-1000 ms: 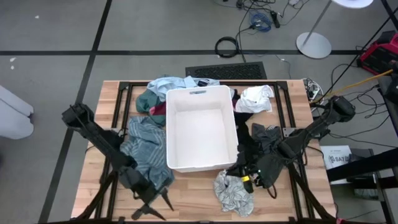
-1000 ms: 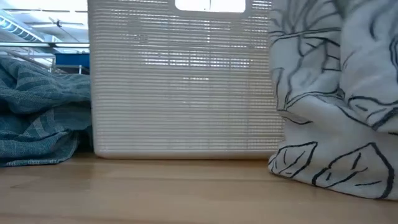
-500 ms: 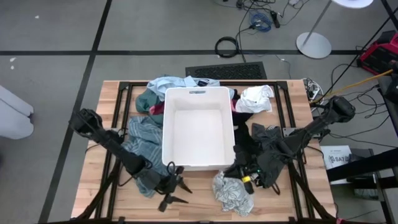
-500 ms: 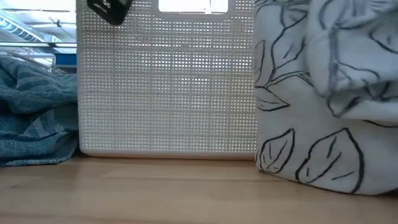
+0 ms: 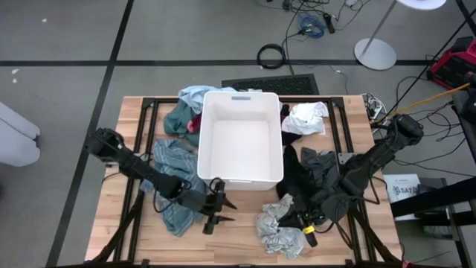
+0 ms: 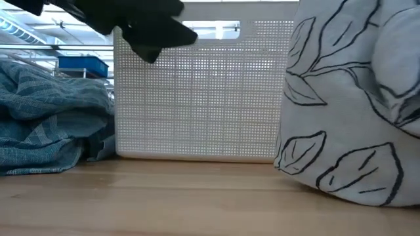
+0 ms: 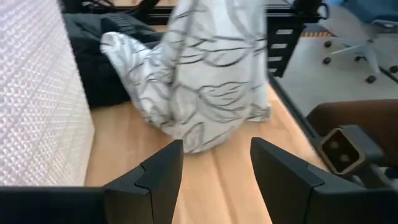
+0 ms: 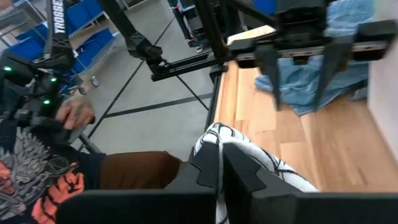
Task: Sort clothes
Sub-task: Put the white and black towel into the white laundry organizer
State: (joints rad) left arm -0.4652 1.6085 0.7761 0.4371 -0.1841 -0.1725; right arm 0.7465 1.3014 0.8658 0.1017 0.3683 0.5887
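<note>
The leaf-print garment's fold (image 8: 239, 138) is up off the wooden table, so the garment stays in my right gripper for now, until I lower the fold.
The clothes lie around a white bin (image 5: 238, 138). A teal striped garment (image 5: 175, 182) lies left of it, black garments (image 5: 312, 175) right of it, and a white one (image 5: 305, 117) and a light blue one (image 5: 195, 95) at the far side. My right gripper (image 5: 301, 223) is shut on a white-grey leaf-print garment (image 5: 277, 223) near the table's near edge. My left gripper (image 5: 222, 208) is open and empty, just in front of the bin's near wall and left of that garment. It points at the garment in the left wrist view (image 7: 205, 68). My right gripper pinches a bunched fold (image 8: 214, 138) of the white-grey garment between its two fingers, coming from the table's right and slanting down. How many layers it has I cannot tell. The cloth is drawn up at the fingers, and its lower part (image 6: 341, 187) rests on the table.
The bin's perforated near wall (image 6: 203, 98) stands close behind my left gripper (image 6: 147, 29). Black frame rails run along the table's sides (image 5: 338, 126). Bare wood lies along the near edge (image 5: 230, 246). A person (image 8: 37, 130) sits beyond the table's near edge.
My left gripper has swung from the near edge toward the table's right and far side, up to the bin's near wall. The bin has slid toward the far edge. My right gripper has drawn the white-grey garment a little toward the near edge, and the garment's near side has become smoother.
</note>
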